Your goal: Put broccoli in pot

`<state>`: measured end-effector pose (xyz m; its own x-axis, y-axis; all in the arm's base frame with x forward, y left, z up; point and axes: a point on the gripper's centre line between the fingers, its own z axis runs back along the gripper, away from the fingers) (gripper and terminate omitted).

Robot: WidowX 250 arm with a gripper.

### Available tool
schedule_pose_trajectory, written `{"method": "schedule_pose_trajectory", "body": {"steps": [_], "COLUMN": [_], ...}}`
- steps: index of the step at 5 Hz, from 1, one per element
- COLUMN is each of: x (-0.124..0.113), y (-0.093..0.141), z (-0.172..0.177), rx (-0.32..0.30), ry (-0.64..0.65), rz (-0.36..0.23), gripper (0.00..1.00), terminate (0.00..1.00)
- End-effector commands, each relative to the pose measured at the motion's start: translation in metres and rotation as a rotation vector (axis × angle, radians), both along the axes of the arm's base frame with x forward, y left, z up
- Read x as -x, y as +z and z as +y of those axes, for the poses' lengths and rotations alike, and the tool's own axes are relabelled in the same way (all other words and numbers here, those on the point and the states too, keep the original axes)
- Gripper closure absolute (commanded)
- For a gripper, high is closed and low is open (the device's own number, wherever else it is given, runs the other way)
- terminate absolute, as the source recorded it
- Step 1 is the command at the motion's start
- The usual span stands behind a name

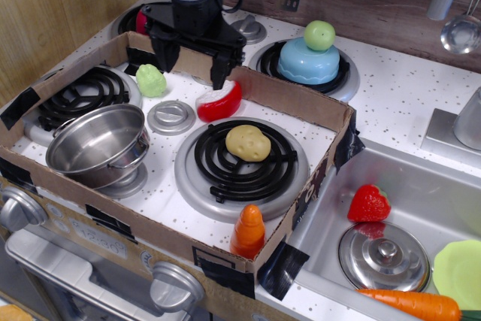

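Observation:
The gripper grabs the broccoli by its lumpy light-green body [151,81] next, to put it in the steel pot [98,143].
The broccoli [151,80], a small lumpy light-green toy, lies at the back left of the cardboard tray, beside the rear-left burner. The shiny steel pot [98,143] sits tilted at the tray's front left, empty. My gripper [192,73] hangs open above the tray's back wall, its two black fingers spread wide, to the right of the broccoli and above it, holding nothing.
A cardboard tray [301,107] walls in the stove. Inside it are a yellow potato [248,142] on the centre burner, a red-and-white toy [219,101], a round knob [171,117] and an orange bottle [249,231]. A sink [421,201] at the right holds a strawberry [369,204], lid [384,256] and carrot [413,304].

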<state>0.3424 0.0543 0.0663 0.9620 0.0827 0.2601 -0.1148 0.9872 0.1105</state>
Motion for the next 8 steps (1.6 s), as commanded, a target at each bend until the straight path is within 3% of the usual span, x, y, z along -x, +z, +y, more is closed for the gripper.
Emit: {"method": "schedule_pose_trajectory", "body": {"steps": [1,5,7,8], "x": [-0.004,-0.031,-0.044,-0.043], "y": [0.003,-0.011,-0.035,-0.048], "z": [0.026,0.076,0.074,0.068], "rx": [-0.015,-0.016,0.044,0.075], "ry": [0.045,0.007,-0.016,-0.008], "rz": [-0.006,-0.01,0.03,0.032], "gripper": [0.0,0.0,0.0,1.0], "terminate": [0.0,0.0,0.0,0.0]}}
